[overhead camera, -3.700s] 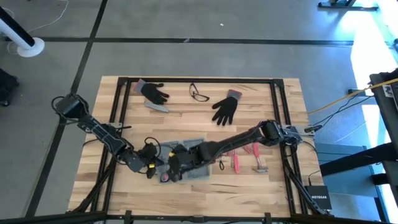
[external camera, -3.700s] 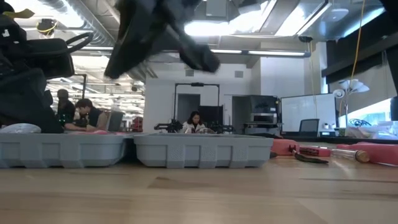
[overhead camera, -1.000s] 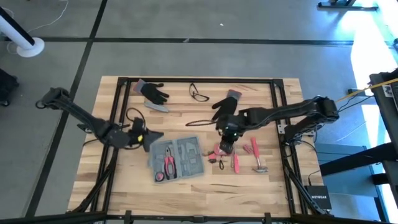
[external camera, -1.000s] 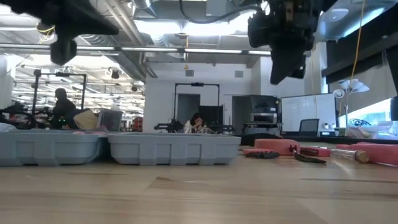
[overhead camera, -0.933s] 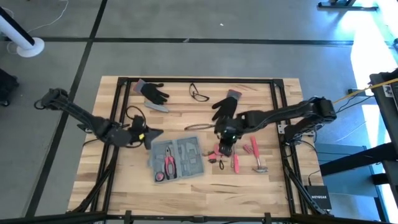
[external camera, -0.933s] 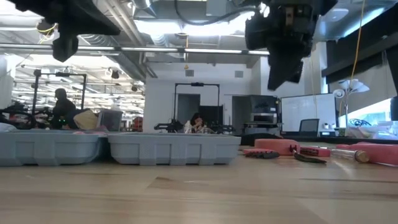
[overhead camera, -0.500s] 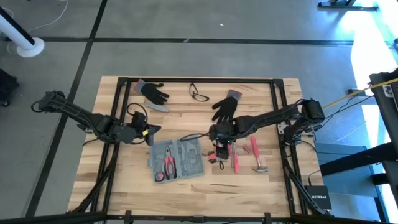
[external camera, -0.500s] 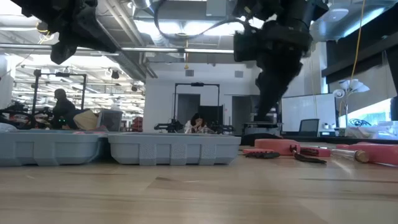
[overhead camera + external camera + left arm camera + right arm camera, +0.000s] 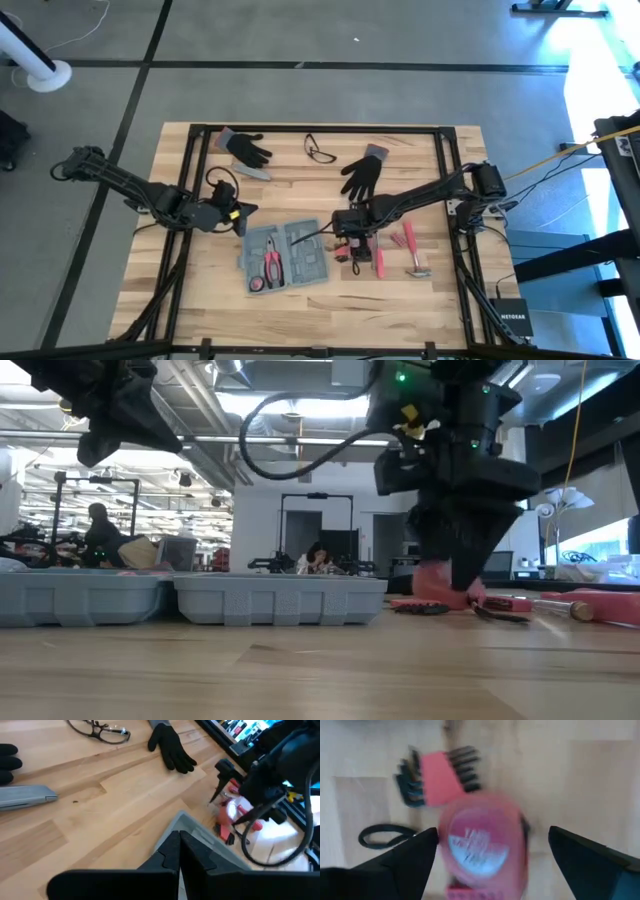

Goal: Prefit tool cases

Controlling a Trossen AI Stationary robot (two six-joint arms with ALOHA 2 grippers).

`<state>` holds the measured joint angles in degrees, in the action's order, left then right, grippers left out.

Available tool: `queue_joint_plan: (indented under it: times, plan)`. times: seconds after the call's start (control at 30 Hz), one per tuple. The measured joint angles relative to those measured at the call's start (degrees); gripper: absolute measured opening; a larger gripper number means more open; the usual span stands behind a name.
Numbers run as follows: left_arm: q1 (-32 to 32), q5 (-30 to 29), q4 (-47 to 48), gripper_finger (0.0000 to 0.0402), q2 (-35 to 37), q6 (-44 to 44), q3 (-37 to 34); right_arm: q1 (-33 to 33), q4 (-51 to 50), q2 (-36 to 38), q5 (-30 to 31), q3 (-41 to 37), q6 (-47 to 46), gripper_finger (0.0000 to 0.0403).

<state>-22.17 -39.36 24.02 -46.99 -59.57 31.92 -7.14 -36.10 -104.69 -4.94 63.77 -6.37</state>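
The pink tape measure must fit into the open tool case point(image 9: 285, 255), so my right gripper should grab its rounded sides next.
The blue-grey tool case point(image 9: 285, 255) lies open and flat on the table, with pink-handled pliers point(image 9: 270, 262) in one recess. My right gripper point(image 9: 493, 834) points down just right of the case, open. Its fingers stand on either side of a round pink tape measure point(image 9: 482, 845) that lies on the table. I cannot tell whether they touch it. The low view shows this gripper point(image 9: 462, 585) down at the pink tape measure point(image 9: 438, 582). My left gripper point(image 9: 245, 211) hovers shut off the case's far left corner point(image 9: 200, 837), with nothing in it.
A pink holder of hex keys point(image 9: 440, 772) lies by the tape measure. More pink tools point(image 9: 405, 245) lie to the right. Two black gloves point(image 9: 248, 148) point(image 9: 362, 175), glasses point(image 9: 320, 150) and a small grey bar point(image 9: 255, 172) lie along the far side.
My right gripper has come down, toward the table's front edge and a little left, onto the pink tape measure beside the case. Its wrist has rolled and its fingers have opened. The case has stayed where it was.
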Motion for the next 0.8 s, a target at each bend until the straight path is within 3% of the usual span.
queue_joint_plan:
  times: [0.4, 0.5, 0.63, 0.8]
  plan:
    - [0.00, -0.01, 2.55, 0.0000, 0.01, -3.47, 0.00, -0.35, 0.37, -2.35, 2.43, 0.11, -4.00, 0.0342]
    - [0.00, -0.01, 2.68, 0.0000, 0.01, -3.47, 0.00, -0.42, -0.34, -2.35, 4.25, 0.11, -6.73, 0.0316]
    - [0.00, -0.35, 1.66, 0.0000, 0.06, -2.71, 0.00, -0.39, -4.20, -2.13, 5.67, 1.53, -11.10, 0.0252]
    - [0.73, -1.74, -1.54, 0.0000, 0.54, 1.48, 0.00, -0.31, -5.92, 0.01, 6.03, 8.80, -11.94, 0.0252]
